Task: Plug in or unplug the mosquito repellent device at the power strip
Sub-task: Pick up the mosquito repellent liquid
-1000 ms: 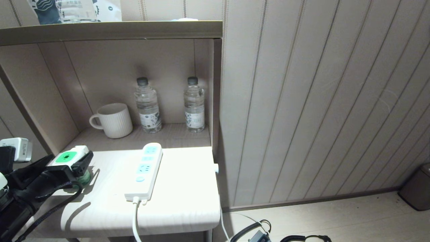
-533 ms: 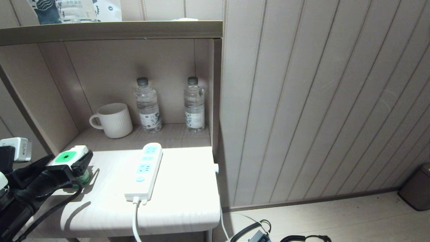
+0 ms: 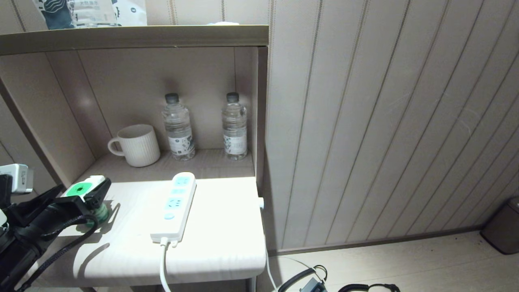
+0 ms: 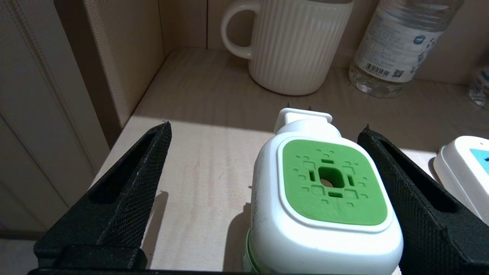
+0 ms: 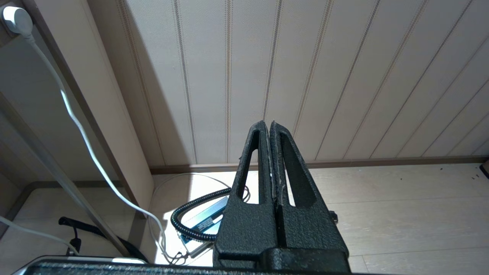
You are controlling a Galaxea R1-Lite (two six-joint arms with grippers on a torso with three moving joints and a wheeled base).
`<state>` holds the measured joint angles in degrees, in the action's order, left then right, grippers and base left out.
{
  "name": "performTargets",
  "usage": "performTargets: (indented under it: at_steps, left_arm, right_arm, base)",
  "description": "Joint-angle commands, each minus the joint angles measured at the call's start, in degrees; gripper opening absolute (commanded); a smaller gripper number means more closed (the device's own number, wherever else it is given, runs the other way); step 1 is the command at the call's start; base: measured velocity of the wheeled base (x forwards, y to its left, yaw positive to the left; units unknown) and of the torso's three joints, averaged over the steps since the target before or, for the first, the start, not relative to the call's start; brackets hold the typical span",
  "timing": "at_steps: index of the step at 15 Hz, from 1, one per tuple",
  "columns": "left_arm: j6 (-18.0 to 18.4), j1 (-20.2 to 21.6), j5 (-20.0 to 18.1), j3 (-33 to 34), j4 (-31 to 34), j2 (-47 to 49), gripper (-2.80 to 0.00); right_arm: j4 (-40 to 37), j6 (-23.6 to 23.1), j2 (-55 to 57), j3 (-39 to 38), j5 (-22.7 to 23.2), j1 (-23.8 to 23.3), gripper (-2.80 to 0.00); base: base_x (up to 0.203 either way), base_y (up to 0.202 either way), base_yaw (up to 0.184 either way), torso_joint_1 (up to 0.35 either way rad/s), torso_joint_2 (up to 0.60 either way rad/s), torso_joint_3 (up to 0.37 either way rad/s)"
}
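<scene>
My left gripper grabs the mosquito repellent device by its white housing (image 3: pixel 95 180) next, so its plug pins stay free to enter the power strip (image 3: pixel 176 207).
The mosquito repellent device (image 3: pixel 82 189), white with a green top, stands upright near the left edge of the white table (image 3: pixel 219 243); its plug prongs point toward the alcove. My left gripper (image 3: pixel 83 186) is open around it. One finger (image 4: pixel 405 191) lies close beside the device (image 4: pixel 332 183), while the other finger (image 4: pixel 130 191) is well clear. The power strip (image 3: pixel 176 207) lies along the table's middle with all sockets free, and its end (image 4: pixel 462 168) shows in the left wrist view. My right gripper (image 5: pixel 270 124) hangs shut above the floor, out of the head view.
In the alcove behind the table stand a ribbed white mug (image 3: pixel 138 145) and two clear water bottles (image 3: pixel 178 127) (image 3: pixel 234 126). A shelf (image 3: pixel 134 37) overhangs them. A panelled wall rises on the right. Cables (image 3: pixel 308 282) lie on the floor, and a bin (image 3: pixel 505 227) stands far right.
</scene>
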<state>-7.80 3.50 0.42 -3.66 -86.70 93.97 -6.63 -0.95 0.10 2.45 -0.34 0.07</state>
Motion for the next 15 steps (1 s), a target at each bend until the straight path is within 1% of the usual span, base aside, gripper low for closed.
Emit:
performTargets:
  at_steps: [1, 4, 5, 9, 11, 12, 14, 15]
  left_arm:
    - [-0.20, 0.02, 0.02, 0.24, -0.57, -0.65, 0.00]
    - [-0.28, -0.15, 0.09, 0.83, -1.33, -0.38, 0.00]
    - [-0.41, -0.88, 0.30, 0.97, -2.11, -0.14, 0.00]
    - [-0.55, -2.37, 3.97, 0.77, -3.24, 3.52, 0.00]
    - [-0.64, -2.27, 4.15, 0.82, -3.25, 3.43, 0.00]
    - [-1.26, -2.18, 4.15, 0.92, -3.25, 3.32, 0.00]
    - [-4.05, -2.09, 4.15, 0.84, -3.25, 3.15, 0.00]
    - [-4.24, -2.09, 4.15, 0.67, -3.25, 2.97, 0.00]
  right_arm:
    - [-0.05, -0.02, 0.08, 0.01, -0.01, 0.01, -2.80]
    - [-0.05, -0.11, 0.08, 0.01, -0.01, 0.01, -2.80]
    - [-0.05, -0.02, 0.08, 0.01, -0.01, 0.01, -2.80]
    - [-0.05, -0.11, 0.08, 0.01, -0.01, 0.01, -2.80]
    - [-0.05, -0.02, 0.08, 0.01, -0.01, 0.01, -2.80]
    - [-0.05, -0.02, 0.08, 0.01, -0.01, 0.01, -2.80]
    - [-0.05, -0.02, 0.08, 0.01, -0.01, 0.03, -2.80]
    - [-0.05, -0.02, 0.08, 0.01, -0.01, 0.01, -2.80]
  base:
    - [0.000, 0.000, 0.000, 0.000, 0.00, 0.000]
    - [0.000, 0.000, 0.000, 0.000, 0.00, 0.000]
    - [0.000, 0.000, 0.000, 0.000, 0.00, 0.000]
    - [0.000, 0.000, 0.000, 0.000, 0.00, 0.000]
    - [0.000, 0.000, 0.000, 0.000, 0.00, 0.000]
    - [0.000, 0.000, 0.000, 0.000, 0.00, 0.000]
    - [0.000, 0.000, 0.000, 0.000, 0.00, 0.000]
    - [0.000, 0.000, 0.000, 0.000, 0.00, 0.000]
